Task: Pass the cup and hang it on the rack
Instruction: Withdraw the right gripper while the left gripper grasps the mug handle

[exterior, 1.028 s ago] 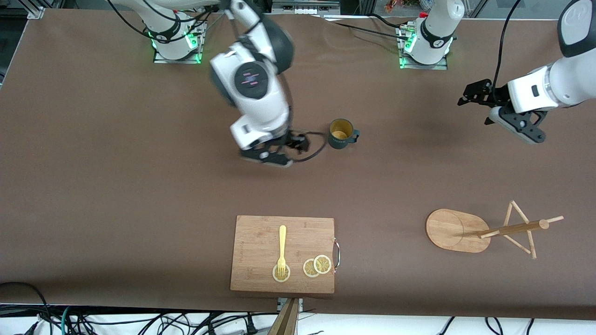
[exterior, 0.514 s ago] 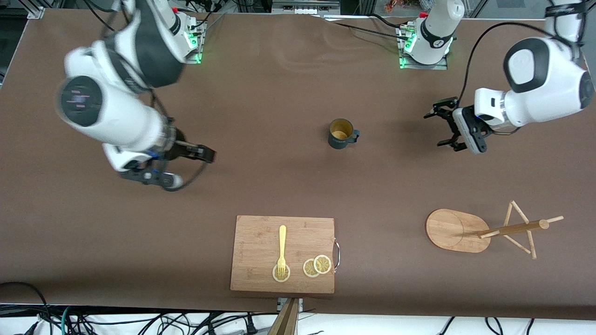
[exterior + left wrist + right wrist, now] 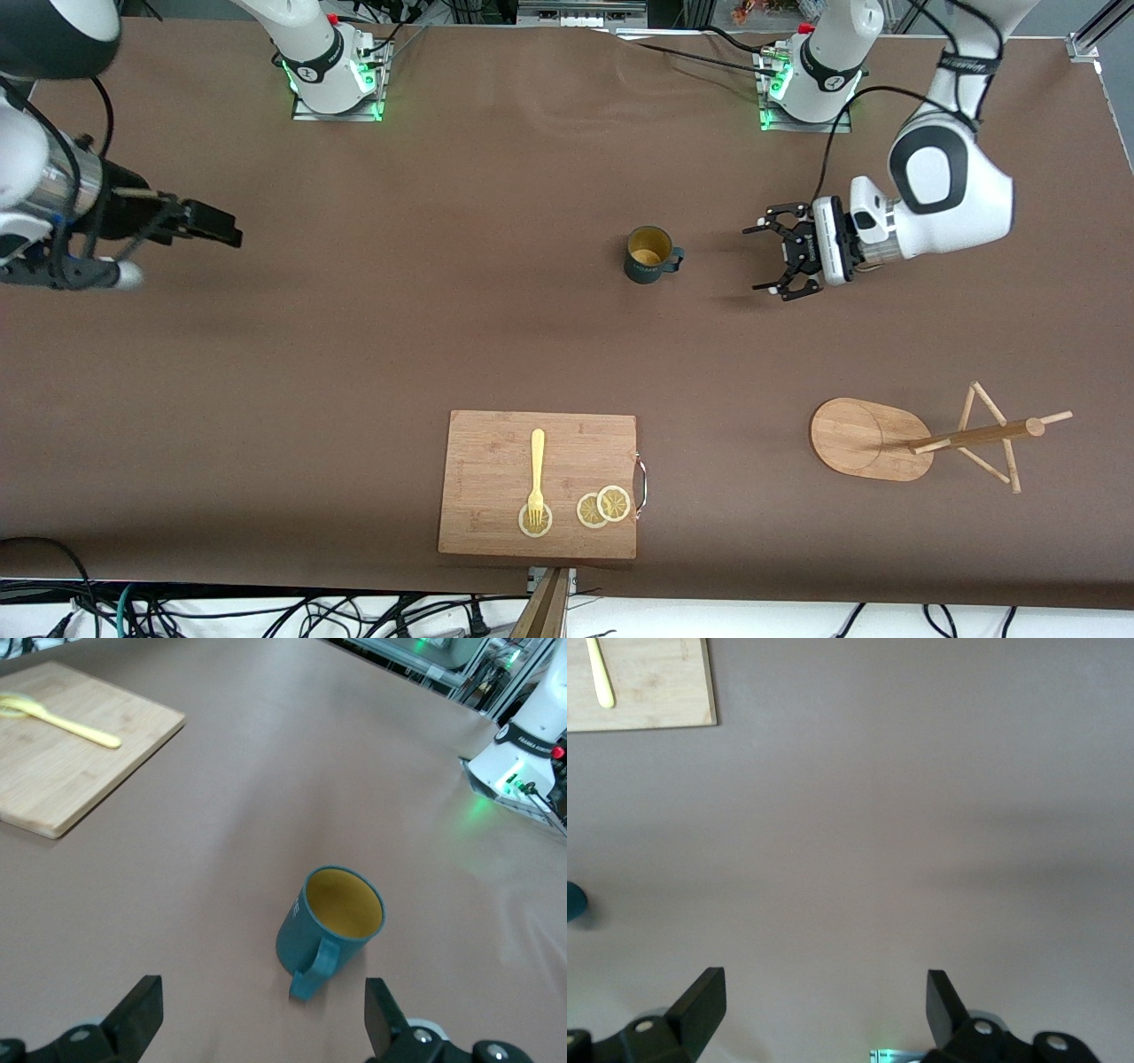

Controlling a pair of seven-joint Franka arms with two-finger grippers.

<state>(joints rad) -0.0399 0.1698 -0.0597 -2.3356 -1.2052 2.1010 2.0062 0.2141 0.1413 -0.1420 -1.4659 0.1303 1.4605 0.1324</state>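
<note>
The teal cup's opening (image 3: 648,245) should stay free to slip onto a peg of the rack. My left gripper should therefore take the cup by the teal cup's handle (image 3: 672,259).
The dark teal cup (image 3: 651,254) with a mustard-yellow inside stands upright mid-table, handle toward the left arm's end. My left gripper (image 3: 758,259) is open and empty, low over the table just beside the cup on its handle side, jaws facing it. In the left wrist view the cup (image 3: 332,921) stands just ahead of the open left gripper (image 3: 261,1019). The bamboo rack (image 3: 873,439) stands nearer the front camera, toward the left arm's end. My right gripper (image 3: 223,232) is open and empty over bare table at the right arm's end; the right wrist view shows it (image 3: 824,1005) open.
A wooden cutting board (image 3: 496,443) with a yellow fork (image 3: 536,474) and lemon slices (image 3: 602,507) lies near the table's front edge. The board's corner (image 3: 656,691) and a sliver of the cup (image 3: 574,902) show in the right wrist view.
The right arm has swung away from the cup to its own end of the table. The left gripper has moved in low toward the cup's handle side. The cup has not moved.
</note>
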